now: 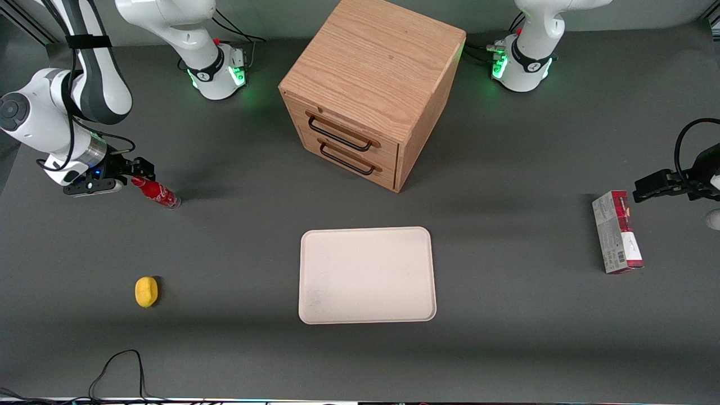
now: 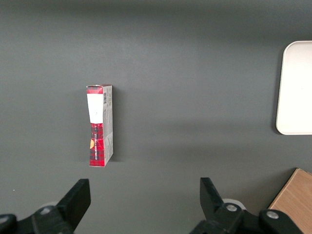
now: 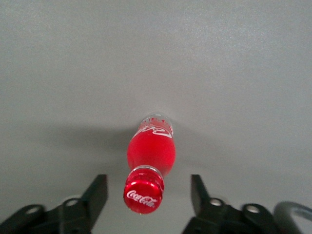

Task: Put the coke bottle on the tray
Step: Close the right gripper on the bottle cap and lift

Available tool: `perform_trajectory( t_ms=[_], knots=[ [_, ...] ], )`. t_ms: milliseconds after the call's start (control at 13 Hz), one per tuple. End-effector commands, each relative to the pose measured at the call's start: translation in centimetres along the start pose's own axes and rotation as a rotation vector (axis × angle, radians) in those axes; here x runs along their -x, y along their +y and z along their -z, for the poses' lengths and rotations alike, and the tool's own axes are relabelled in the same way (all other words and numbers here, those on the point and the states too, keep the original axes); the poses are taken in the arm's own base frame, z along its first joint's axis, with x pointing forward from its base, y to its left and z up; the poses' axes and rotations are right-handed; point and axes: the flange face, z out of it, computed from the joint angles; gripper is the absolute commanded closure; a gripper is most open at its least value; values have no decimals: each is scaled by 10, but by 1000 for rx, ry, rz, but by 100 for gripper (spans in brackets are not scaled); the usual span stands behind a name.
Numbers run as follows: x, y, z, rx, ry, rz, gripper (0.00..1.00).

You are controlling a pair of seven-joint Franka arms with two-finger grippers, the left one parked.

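Next, my right gripper grabs the coke bottle by its red cap (image 3: 144, 192), to set the bottle on the tray.
The coke bottle (image 1: 159, 194) (image 3: 150, 148) is small and red, with a red cap and white lettering. It stands on the dark table toward the working arm's end. My right gripper (image 1: 135, 178) (image 3: 147, 184) is open, one finger on each side of the cap, with a gap between each finger and the cap. The tray (image 1: 367, 275) (image 2: 297, 87) is a flat cream rectangle with a low rim. It lies nearer the front camera than the cabinet, at mid-table, well away from the bottle.
A wooden drawer cabinet (image 1: 371, 84) (image 2: 298, 201) stands farther from the camera than the tray. A yellow lemon (image 1: 146, 292) lies nearer the camera than the bottle. A red-and-grey carton box (image 1: 617, 232) (image 2: 100, 126) lies toward the parked arm's end. Cables (image 1: 121, 371) trail at the front edge.
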Motion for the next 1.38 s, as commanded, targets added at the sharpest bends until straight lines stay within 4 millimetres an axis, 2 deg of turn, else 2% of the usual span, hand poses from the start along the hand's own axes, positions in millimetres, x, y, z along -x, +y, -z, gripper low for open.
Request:
perform_trajectory(
  t_ms=[0, 538, 615, 769, 923, 1231, 1308],
  knots=[
    [0, 1, -1, 16, 9, 26, 100],
    [-1, 1, 1, 15, 9, 14, 100],
    [-3, 1, 5, 16, 15, 8, 100],
    [-15, 0, 27, 13, 21, -4, 100],
    [-45, -13, 77, 11, -28, 16, 100],
    [-118, -40, 199, 34, -130, 0, 100],
    [-136, -48, 223, 9, -143, -11, 100]
  ],
)
